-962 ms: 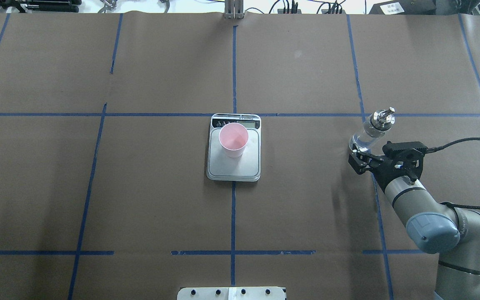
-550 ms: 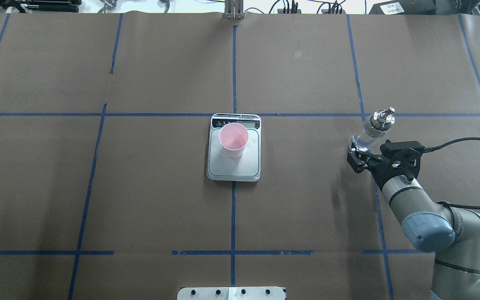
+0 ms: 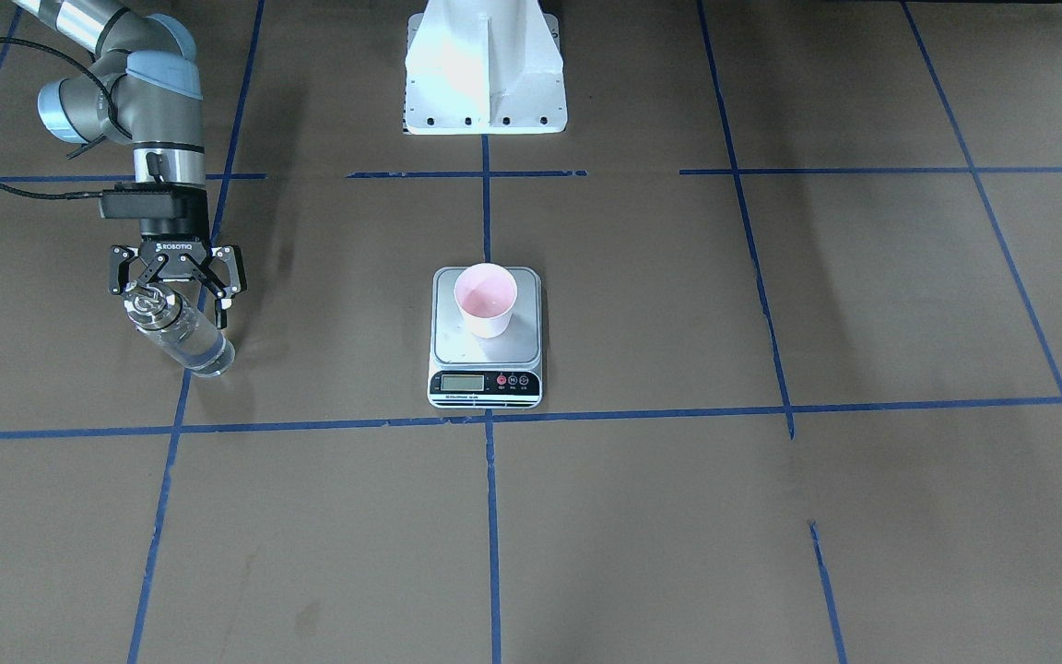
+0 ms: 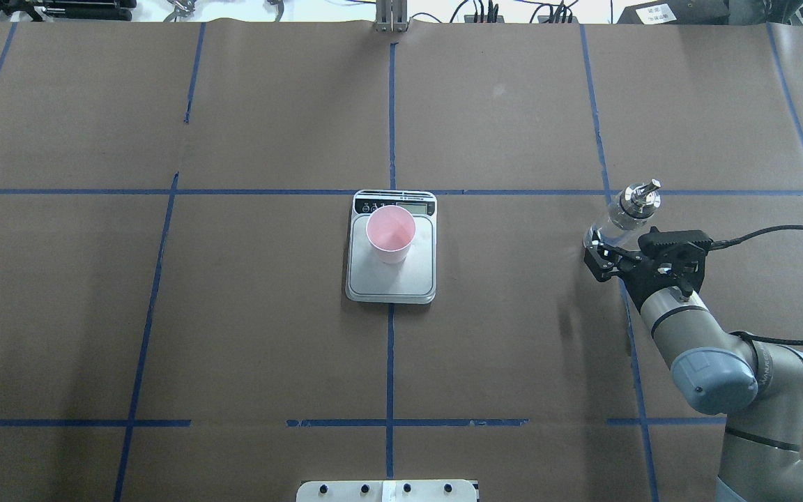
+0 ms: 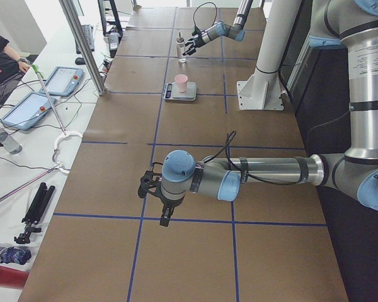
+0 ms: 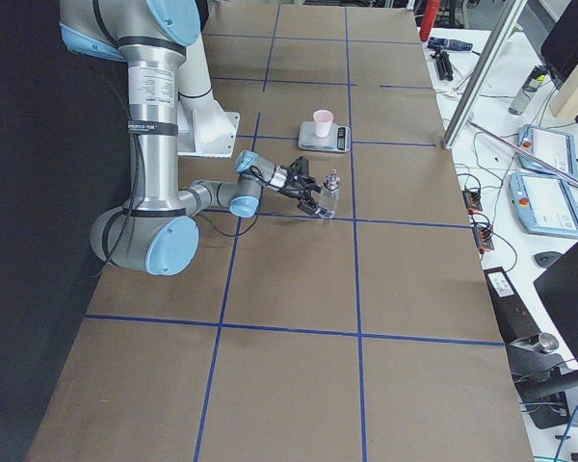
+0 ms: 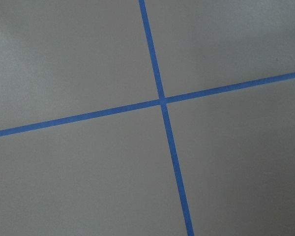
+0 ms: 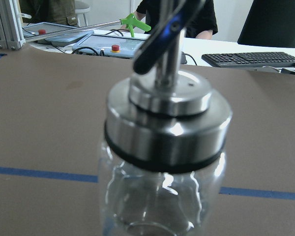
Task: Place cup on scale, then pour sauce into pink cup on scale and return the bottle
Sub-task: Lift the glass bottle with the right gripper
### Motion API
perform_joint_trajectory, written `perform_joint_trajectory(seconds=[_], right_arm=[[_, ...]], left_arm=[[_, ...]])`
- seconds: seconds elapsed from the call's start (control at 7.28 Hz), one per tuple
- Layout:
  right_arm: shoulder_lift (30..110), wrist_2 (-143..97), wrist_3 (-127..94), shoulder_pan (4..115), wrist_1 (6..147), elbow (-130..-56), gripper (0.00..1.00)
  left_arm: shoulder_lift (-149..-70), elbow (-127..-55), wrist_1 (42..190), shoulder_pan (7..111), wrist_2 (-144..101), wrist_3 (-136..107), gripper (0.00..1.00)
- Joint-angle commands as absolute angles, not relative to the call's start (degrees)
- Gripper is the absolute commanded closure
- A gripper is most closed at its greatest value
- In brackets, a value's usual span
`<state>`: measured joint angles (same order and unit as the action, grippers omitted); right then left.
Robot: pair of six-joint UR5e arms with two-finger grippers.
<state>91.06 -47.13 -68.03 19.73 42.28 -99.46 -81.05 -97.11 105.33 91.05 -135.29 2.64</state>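
I need to grab the clear glass bottle next with my right gripper by its body below the silver cap (image 3: 190, 338). Then it can pour sauce into the pink cup (image 3: 485, 300).
The pink cup (image 4: 390, 233) stands upright on the scale (image 4: 391, 284) at the table's middle; both also show in the front-facing view, cup (image 3: 485, 300) on scale (image 3: 485, 383). The clear glass bottle (image 4: 623, 215) with its silver spout cap stands upright at the right, holding clear sauce. My right gripper (image 4: 612, 249) is open, with its jaws on either side of the bottle (image 3: 182, 334). The right wrist view shows the bottle (image 8: 167, 147) very close. My left gripper (image 5: 152, 189) shows only in the exterior left view; I cannot tell its state.
The white robot base (image 3: 485, 65) stands at the near edge. Blue tape lines (image 7: 160, 101) grid the brown table. The left arm (image 5: 258, 171) is held high over the table's left end. Tablets and cables (image 5: 47, 88) lie on the operators' side.
My right gripper has moved only slightly toward the bottle, its jaws still open. The bottle, cup and scale have not moved.
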Motion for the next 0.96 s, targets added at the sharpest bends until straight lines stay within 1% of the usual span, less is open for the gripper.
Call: perform_joint_trajectory(seconds=[0.0,0.27,0.82], right_arm=[[90.10,-47.11,-67.94,20.74,42.36,-99.14,0.00],[87.02,-46.67,-67.41,21.00,42.36,-97.48,0.00],[86.92,-46.67,-67.32,22.15,42.36,-97.03,0.00]], left_arm=[[-81.04,-97.12,105.29,91.05,-135.26,2.64,0.00],[-81.12,-97.12,105.29,91.05,-135.26,2.64,0.00],[-81.12,-97.12,105.29,91.05,-135.26,2.64,0.00]])
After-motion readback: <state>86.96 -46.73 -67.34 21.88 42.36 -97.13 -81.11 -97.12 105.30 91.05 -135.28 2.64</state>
